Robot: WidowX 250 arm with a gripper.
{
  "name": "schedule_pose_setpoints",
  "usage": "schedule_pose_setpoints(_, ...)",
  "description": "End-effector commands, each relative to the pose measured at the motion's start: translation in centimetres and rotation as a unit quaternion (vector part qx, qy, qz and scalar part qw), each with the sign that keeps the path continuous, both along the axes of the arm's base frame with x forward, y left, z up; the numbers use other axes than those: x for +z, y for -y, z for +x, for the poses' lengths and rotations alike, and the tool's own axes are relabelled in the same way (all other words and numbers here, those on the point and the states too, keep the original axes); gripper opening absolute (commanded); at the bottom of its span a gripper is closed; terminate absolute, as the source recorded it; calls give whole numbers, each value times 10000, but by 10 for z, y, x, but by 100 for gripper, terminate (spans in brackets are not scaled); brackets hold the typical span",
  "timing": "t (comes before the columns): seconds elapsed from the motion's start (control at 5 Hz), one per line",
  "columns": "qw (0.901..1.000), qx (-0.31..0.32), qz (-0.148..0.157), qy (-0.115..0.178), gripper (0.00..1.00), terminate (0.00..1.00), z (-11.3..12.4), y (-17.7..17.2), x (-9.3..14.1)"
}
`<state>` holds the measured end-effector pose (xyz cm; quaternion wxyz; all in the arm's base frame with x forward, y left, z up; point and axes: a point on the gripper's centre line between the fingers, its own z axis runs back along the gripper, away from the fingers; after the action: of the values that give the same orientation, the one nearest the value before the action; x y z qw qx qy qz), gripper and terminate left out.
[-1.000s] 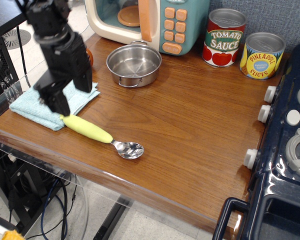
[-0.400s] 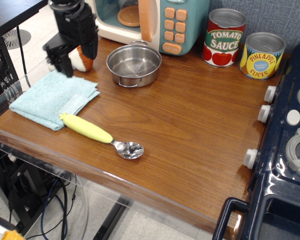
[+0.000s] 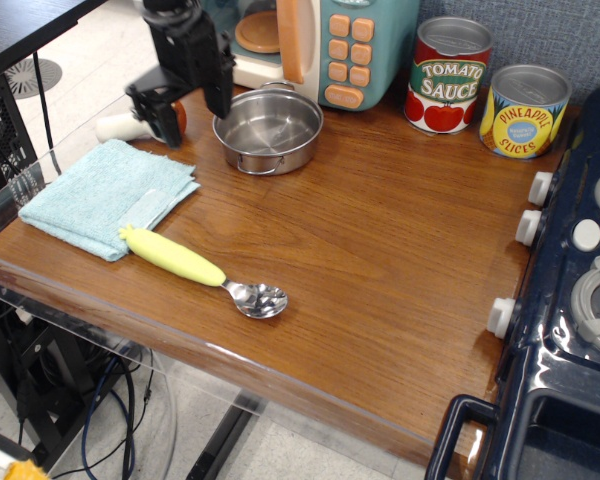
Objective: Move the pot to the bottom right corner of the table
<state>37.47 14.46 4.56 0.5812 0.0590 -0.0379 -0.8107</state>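
My gripper grabs the steel pot by its rim next. Then it brings the pot to the table corner beside the toy stove.
The pot is a small shallow steel pot with wire loop handles. It stands empty at the back left of the brown wooden table, just in front of the toy microwave. My black gripper hangs just left of the pot's rim, above the table. Its fingers are spread apart and hold nothing.
A toy microwave stands behind the pot. A tomato sauce tin and a pineapple tin stand at the back right. A blue cloth and a yellow-handled spoon lie front left. A dark blue toy stove fills the right side.
My gripper has moved from above the blue cloth back and to the right, ending beside the pot's left rim. Nothing else has moved.
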Motion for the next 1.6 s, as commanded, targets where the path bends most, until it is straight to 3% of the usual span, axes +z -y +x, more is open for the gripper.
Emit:
schedule_pose_setpoints(0.0, 9978, -655, 43, 65, 100, 0, 22, 22, -6)
schedule_pose_setpoints(0.2, 9972, -701, 234, -71, 0, 0, 23, 27, -13)
schedule_pose_setpoints(0.8, 9967, -739, 333, -45, 0, 0, 18, 33, -14)
schedule_pose_setpoints(1.4, 9976, -651, 135, 216, 0, 0, 11, 33, 11)
